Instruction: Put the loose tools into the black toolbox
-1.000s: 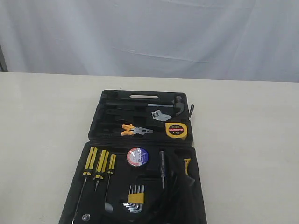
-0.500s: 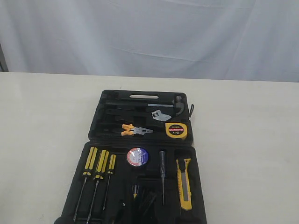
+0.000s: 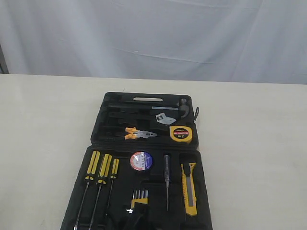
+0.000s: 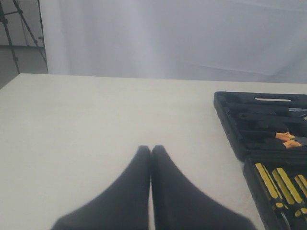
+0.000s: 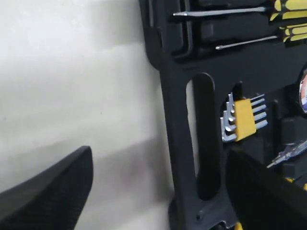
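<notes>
My right gripper grabs the hex key set half's rim beside the handle cutout next, to fold the black toolbox shut over the tools.
The black toolbox [image 3: 201, 143] lies open on the table. In its far half rest the orange-handled pliers [image 3: 140, 133] and the yellow tape measure [image 3: 181, 134]. The near half holds the tape roll [image 3: 141, 161] and the yellow-black utility knife [image 3: 189, 188], which lies free in its recess. My right gripper [image 5: 158, 191] is open and empty, hovering over the toolbox's near rim by the handle cutout [image 5: 204, 134]. My left gripper [image 4: 150, 152] is shut and empty above bare table, left of the toolbox [image 4: 230, 120]. The pliers [image 4: 287, 139] show there too.
Yellow-handled screwdrivers [image 3: 100, 167], a hex key set [image 3: 139, 197] and a tester screwdriver [image 3: 166, 177] sit in the near half. A hammer [image 3: 158, 107] lies in the far half. The beige table [image 3: 43, 143] runs back to a white curtain.
My right gripper has opened and let go of the utility knife, which now lies in its recess. The arm has drawn back toward the near edge, uncovering the hex keys.
</notes>
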Controlling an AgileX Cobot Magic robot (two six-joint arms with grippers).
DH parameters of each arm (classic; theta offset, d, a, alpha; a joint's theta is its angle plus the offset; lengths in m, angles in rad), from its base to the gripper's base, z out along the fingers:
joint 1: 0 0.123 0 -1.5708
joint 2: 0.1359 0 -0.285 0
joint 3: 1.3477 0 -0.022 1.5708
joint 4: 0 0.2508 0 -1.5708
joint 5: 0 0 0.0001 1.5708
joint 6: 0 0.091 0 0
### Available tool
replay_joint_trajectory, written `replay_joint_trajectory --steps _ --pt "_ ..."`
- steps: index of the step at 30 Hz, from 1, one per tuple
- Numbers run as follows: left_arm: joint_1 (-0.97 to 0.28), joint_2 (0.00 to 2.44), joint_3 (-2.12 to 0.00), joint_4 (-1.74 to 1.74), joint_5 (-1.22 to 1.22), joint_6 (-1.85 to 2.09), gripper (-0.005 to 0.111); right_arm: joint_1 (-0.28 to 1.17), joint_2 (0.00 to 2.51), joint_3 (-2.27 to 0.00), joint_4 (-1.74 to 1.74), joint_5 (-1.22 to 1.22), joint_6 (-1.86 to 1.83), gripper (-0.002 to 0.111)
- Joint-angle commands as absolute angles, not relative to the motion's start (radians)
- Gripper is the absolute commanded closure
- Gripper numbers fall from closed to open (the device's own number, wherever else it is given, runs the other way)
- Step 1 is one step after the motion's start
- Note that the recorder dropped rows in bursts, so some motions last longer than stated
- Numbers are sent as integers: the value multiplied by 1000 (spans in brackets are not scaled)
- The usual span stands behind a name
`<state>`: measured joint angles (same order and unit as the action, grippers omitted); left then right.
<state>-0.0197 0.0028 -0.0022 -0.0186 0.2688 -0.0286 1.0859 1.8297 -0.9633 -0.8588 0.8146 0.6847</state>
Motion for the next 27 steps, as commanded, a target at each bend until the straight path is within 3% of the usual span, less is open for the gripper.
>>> replay_joint_trajectory --steps 1,21,23,27 --pt "-22 0 0 -21 269 -31 107 1058 1852 -958 -880 815 691 31" --pt "-22 0 0 -21 269 -31 107 1028 2002 -958 -1031 809 774 33" --pt "-22 0 0 -21 269 -31 107 1020 2013 -958 -1033 809 774 38" --pt "-22 0 0 -21 269 -31 107 1013 2020 -958 -1056 818 788 61"
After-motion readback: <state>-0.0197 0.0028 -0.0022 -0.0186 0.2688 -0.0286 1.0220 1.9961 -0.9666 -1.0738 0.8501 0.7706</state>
